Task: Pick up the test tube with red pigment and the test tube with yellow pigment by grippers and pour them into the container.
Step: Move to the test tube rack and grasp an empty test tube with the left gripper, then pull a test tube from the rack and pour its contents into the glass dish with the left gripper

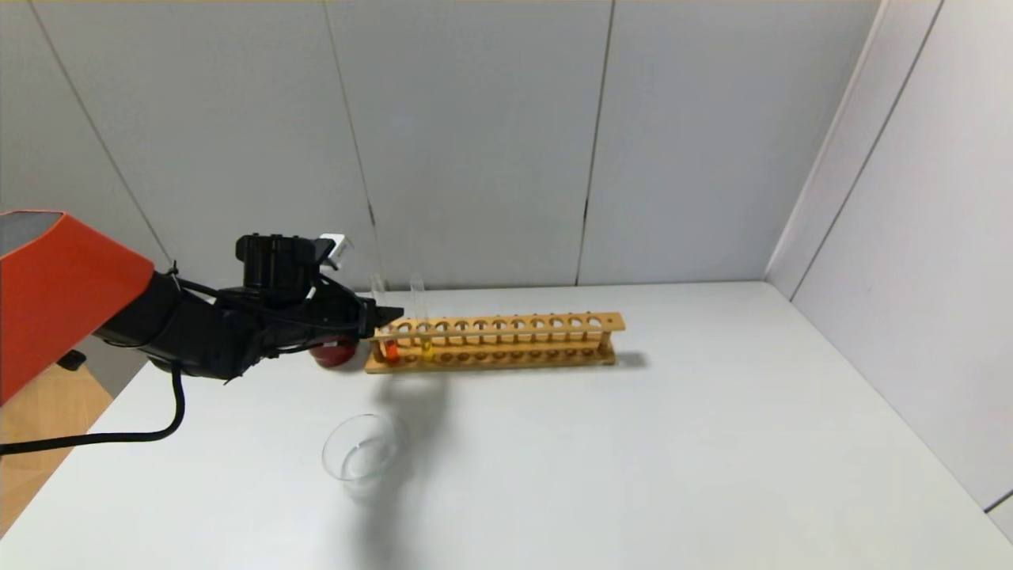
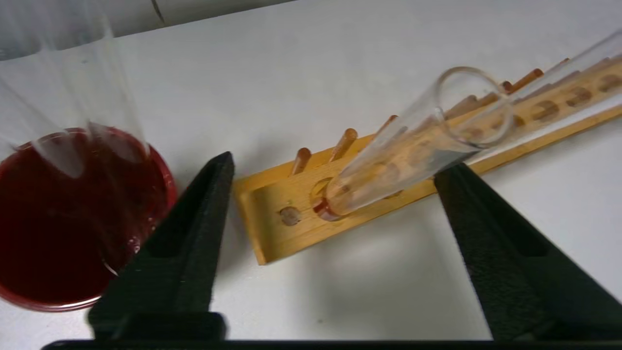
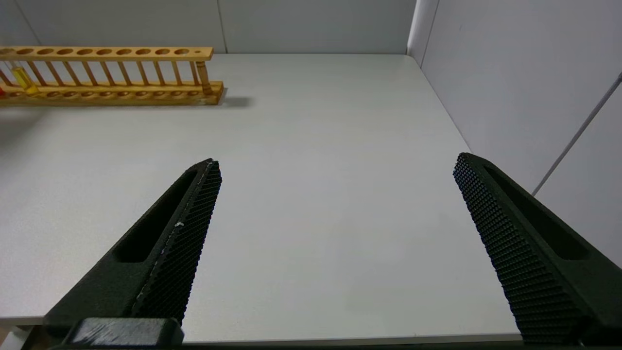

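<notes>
The rack's top bar closely rings the lower glass of the test tube with red pigment, so the robot's left gripper should next grab the tube by its bare part above the rack's bar (image 1: 379, 296).
The test tube with red pigment (image 1: 389, 348) stands in the end hole of a wooden rack (image 1: 506, 342), at the rack's left end. The test tube with yellow pigment (image 1: 426, 346) stands two holes along. My left gripper (image 1: 388, 315) reaches in from the left at the height of the rack's top rail. In the left wrist view it (image 2: 335, 165) is open, with the red tube (image 2: 388, 160) between its fingers and close to one fingertip (image 2: 449, 177). The container (image 1: 364, 453), a clear glass dish, sits on the table in front of the rack. My right gripper (image 3: 336, 160) hangs open over bare table.
A dark red cup (image 2: 63, 218) with clear glass tubes in it stands just left of the rack's end, beside my left gripper. The rack's other holes are empty. Grey walls close off the back and the right side of the white table (image 1: 673, 459).
</notes>
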